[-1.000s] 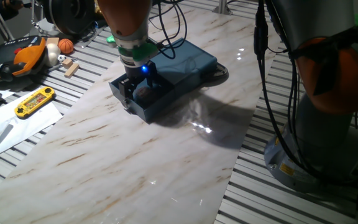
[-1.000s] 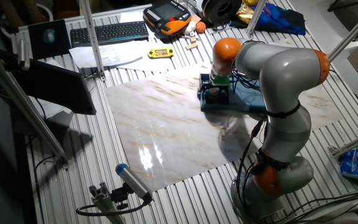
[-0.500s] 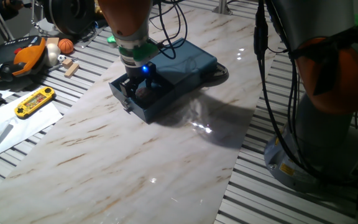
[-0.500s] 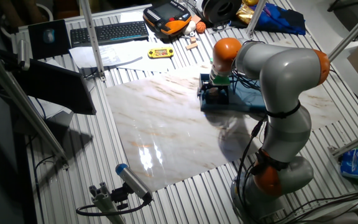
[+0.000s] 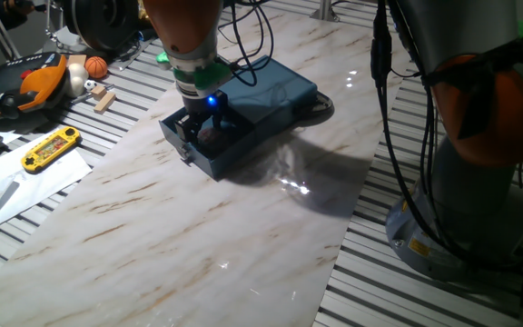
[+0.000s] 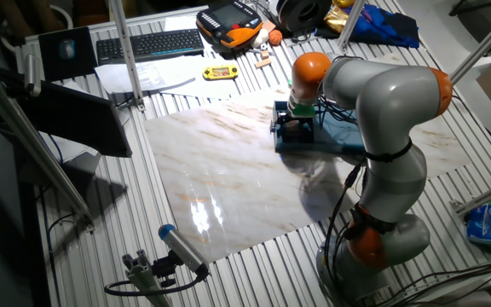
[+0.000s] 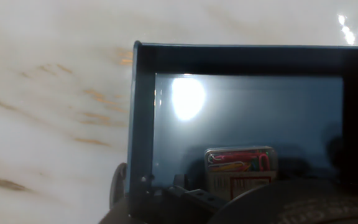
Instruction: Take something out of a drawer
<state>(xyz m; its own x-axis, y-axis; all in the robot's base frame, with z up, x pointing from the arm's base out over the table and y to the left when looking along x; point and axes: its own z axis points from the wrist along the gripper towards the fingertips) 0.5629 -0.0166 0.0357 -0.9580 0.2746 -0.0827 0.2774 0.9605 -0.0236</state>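
I should next grab the small pale packet by its body point(image 7: 241, 171) with my gripper. Then it can come out of the drawer point(image 7: 247, 106).
The dark blue drawer point(image 5: 209, 162) stands pulled out of the flat blue box point(image 5: 275, 91) towards the front left. In the hand view its tray point(image 7: 247, 112) holds a small pale packet point(image 7: 240, 168) with a red and white pattern, near the bottom edge. The metal knob point(image 7: 117, 185) shows at the drawer front. My gripper point(image 5: 205, 127) is lowered into the drawer, fingers apart on either side of the packet point(image 5: 209, 135), not gripping it. It also shows in the other fixed view point(image 6: 296, 128), above the drawer point(image 6: 291, 143).
The box lies on a marble board point(image 5: 152, 236) on a slatted table. A yellow handheld game point(image 5: 51, 148), a wooden block point(image 5: 104, 99) and an orange-black tool point(image 5: 34, 82) lie at the left. The arm's base point(image 5: 479, 136) stands at the right.
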